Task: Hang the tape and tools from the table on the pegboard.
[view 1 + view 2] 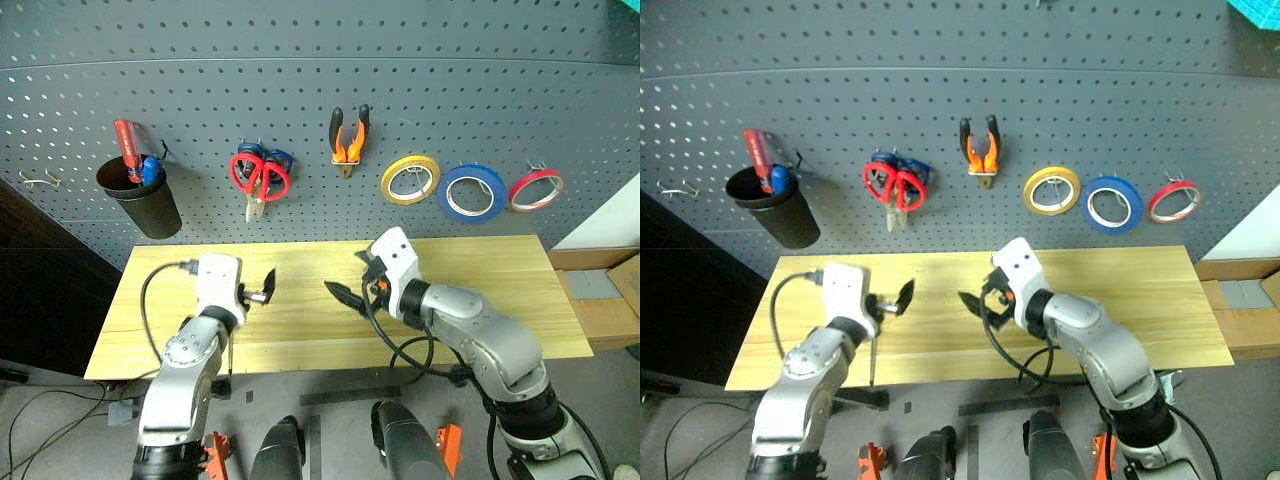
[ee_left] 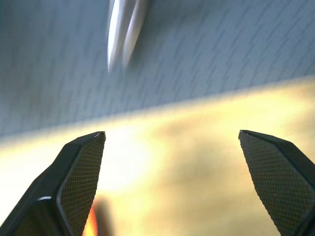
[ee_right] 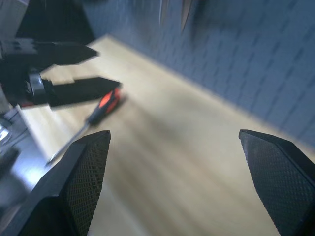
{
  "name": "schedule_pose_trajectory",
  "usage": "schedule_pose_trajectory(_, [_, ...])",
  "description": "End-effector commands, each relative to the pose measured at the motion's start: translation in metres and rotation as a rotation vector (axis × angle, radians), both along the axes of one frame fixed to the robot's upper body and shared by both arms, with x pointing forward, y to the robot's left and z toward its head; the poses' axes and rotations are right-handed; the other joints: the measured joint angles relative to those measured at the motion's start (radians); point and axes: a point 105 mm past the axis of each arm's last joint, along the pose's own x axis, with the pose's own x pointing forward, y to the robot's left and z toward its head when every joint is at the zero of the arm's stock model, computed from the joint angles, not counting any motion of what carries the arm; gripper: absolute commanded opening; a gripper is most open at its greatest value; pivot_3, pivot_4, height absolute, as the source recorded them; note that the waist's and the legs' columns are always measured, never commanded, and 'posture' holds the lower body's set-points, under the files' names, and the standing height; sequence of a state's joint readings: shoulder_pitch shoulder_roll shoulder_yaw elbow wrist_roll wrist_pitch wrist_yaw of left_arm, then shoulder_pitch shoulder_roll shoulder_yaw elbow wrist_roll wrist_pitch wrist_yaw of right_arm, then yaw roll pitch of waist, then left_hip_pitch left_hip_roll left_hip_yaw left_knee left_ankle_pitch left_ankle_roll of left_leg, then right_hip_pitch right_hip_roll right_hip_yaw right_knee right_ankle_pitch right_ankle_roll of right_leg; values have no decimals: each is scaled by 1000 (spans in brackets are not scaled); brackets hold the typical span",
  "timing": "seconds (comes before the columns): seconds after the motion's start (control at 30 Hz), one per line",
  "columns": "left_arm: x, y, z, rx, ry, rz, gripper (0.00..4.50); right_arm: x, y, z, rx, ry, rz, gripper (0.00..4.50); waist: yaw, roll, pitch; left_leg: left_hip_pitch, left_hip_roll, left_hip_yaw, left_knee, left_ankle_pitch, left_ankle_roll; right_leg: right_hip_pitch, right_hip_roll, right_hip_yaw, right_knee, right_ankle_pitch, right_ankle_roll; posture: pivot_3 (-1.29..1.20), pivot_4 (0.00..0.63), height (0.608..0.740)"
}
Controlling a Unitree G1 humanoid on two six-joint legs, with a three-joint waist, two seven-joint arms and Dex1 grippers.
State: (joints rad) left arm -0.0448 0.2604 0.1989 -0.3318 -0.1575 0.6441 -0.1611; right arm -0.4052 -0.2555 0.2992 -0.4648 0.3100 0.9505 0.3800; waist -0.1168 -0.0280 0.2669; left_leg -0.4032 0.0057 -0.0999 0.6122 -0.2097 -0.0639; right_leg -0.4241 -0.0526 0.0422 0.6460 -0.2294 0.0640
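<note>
I need to pick up the screwdriver next with my left gripper by its thick orange-and-black handle, because the screwdriver's thin stem sticks out past the table's edge.
The blue tape, the orange-and-black pliers and the red-handled scissors hang on the dark grey pegboard. The screwdriver lies near the front left of the wooden table, with its shaft reaching past the table's edge. My left gripper hovers open just above the screwdriver's orange-and-black handle, with nothing between its fingers. My right gripper stands open over the middle of the table, pointing left toward the left gripper, and holds nothing.
A black cup holding a red-handled tool hangs at the pegboard's left. A yellow tape ring and a red tape ring flank the blue one. Blue-handled scissors hang behind the red ones. An open cardboard box adjoins the table's right end.
</note>
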Motion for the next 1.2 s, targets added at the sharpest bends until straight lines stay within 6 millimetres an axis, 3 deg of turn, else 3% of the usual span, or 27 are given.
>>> schedule_pose_trajectory(0.03, [-9,25,0,-35,50,107,4451,-15,17,10,27,0,65,4500,2,0,0,0,0,0,1,0,0,0,0,0,1,0,0,-140,265,740])
schedule_pose_trajectory(0.3, [1,49,-32,-121,223,190,4451,-16,36,12,12,28,105,4500,6,-3,2,2,0,0,1,0,0,2,0,-1,0,0,0,-122,288,740])
schedule_pose_trajectory(0.67, [16,46,-66,-212,410,218,4451,-19,46,18,-12,25,197,4500,5,-9,12,1,1,0,0,0,0,1,1,-1,-1,0,0,-138,310,740])
schedule_pose_trajectory(0.77, [22,44,-69,-192,428,200,3901,-21,48,18,-19,37,222,4500,6,-9,13,1,1,0,-1,0,0,1,1,-1,-1,0,0,-140,309,740])
schedule_pose_trajectory(1.1, [39,44,-65,-175,366,162,722,-21,43,14,-33,63,212,4500,4,-9,13,1,1,0,-1,0,0,1,1,-1,-1,0,0,-171,279,740])
schedule_pose_trajectory(1.2, [43,42,-50,-186,274,162,604,-19,42,16,-33,48,202,4500,4,-10,13,1,1,0,-1,0,0,1,1,-1,-1,0,0,-173,261,740])
